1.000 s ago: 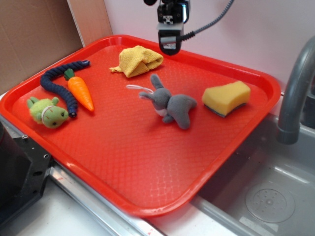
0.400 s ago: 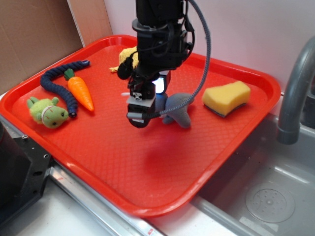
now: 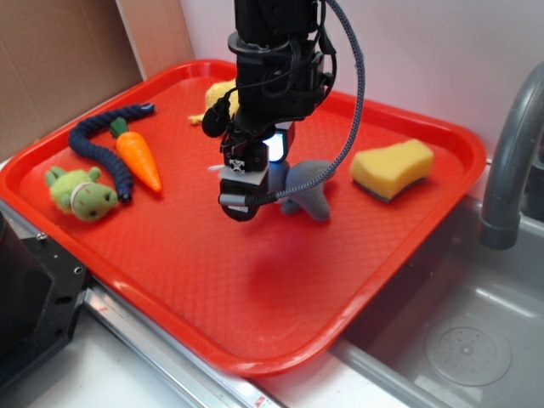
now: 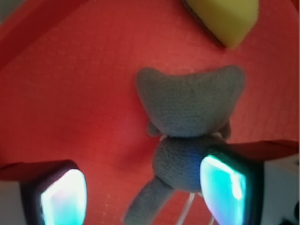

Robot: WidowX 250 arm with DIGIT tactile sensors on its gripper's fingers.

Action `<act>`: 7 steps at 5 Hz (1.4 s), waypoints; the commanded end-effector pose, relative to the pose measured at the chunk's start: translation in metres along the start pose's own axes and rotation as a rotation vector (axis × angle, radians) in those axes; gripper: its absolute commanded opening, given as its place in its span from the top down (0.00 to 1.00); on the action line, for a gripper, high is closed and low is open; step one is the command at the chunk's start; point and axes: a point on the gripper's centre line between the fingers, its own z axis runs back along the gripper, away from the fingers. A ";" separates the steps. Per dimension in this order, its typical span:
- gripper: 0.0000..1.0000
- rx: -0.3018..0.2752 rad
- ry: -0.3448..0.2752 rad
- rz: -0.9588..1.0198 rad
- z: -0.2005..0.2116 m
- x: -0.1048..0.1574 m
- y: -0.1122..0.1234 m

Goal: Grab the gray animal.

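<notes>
The gray animal isn't ready to be gripped yet: one finger overlaps the animal's head, so my gripper should shift right in the wrist view before closing.
The gray animal [image 3: 308, 182] is a small gray plush rabbit lying in the middle of the red tray [image 3: 212, 289]. My gripper [image 3: 242, 200] hangs low over its head end and hides the head in the exterior view. In the wrist view the rabbit [image 4: 190, 105] lies below the open gripper [image 4: 140, 192]. Its head sits against the right fingertip [image 4: 225, 185], with one ear and the thin white loop string between the fingers. The left fingertip [image 4: 61, 194] stands apart over bare tray.
On the tray are a yellow sponge [image 3: 391, 168] at the right, a yellow cloth [image 3: 217, 95] behind the arm, an orange carrot [image 3: 138, 160], a dark blue rope toy [image 3: 100, 146] and a fuzzy green plush [image 3: 82, 194] at the left. A sink and grey faucet [image 3: 510, 161] are at the right.
A second ago the gripper was high above the tray's far edge. It came down over the rabbit's head, then barely moved in the last half second.
</notes>
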 end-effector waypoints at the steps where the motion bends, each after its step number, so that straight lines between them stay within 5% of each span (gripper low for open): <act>1: 0.00 0.042 0.023 -0.009 -0.013 0.014 -0.010; 3: 0.00 -0.035 0.126 0.000 -0.036 0.018 -0.017; 4: 1.00 -0.052 0.118 0.036 -0.036 0.013 -0.026; 5: 1.00 -0.068 0.081 0.096 -0.023 0.011 -0.035; 7: 1.00 -0.005 0.008 0.272 0.012 -0.011 -0.043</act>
